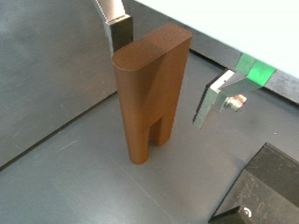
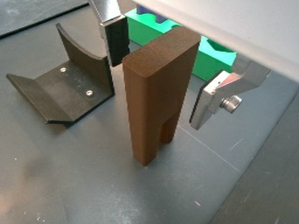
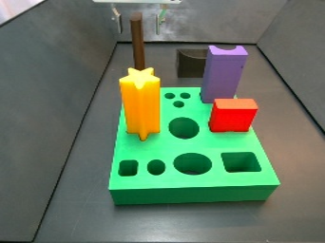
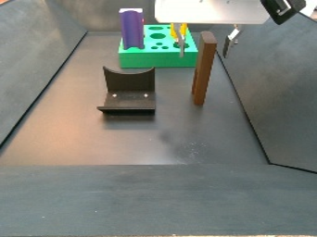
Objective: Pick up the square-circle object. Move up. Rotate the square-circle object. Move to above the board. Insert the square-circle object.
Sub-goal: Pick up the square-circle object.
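Observation:
The robot's gripper should next grab the brown piece by its flat sides near the piece's top (image 1: 156, 79), since the piece has a rounded edge but its facing sides are flat.
The square-circle object (image 1: 149, 96) (image 2: 158, 101) is a tall dark brown piece standing upright on the grey floor on its two peg legs. In a side view it shows edge-on as a thin rod (image 3: 136, 43); in the other it is a brown slab (image 4: 203, 69). My gripper (image 1: 166, 66) (image 2: 163, 70) is open and straddles its upper end, with a gap on each side between the piece and my fingers (image 1: 117, 33) (image 2: 214, 98). The gripper (image 3: 140, 14) (image 4: 209, 35) hangs from above. The green board (image 3: 210, 180) (image 4: 155, 51) lies a short way off from the piece.
On the board stand a yellow star prism (image 3: 140, 102), a purple notched block (image 3: 225, 71) and a red cube (image 3: 234, 114). The dark fixture (image 4: 126, 91) (image 2: 65, 83) stands on the floor beside the piece. Sloped dark walls (image 4: 37, 83) enclose the floor.

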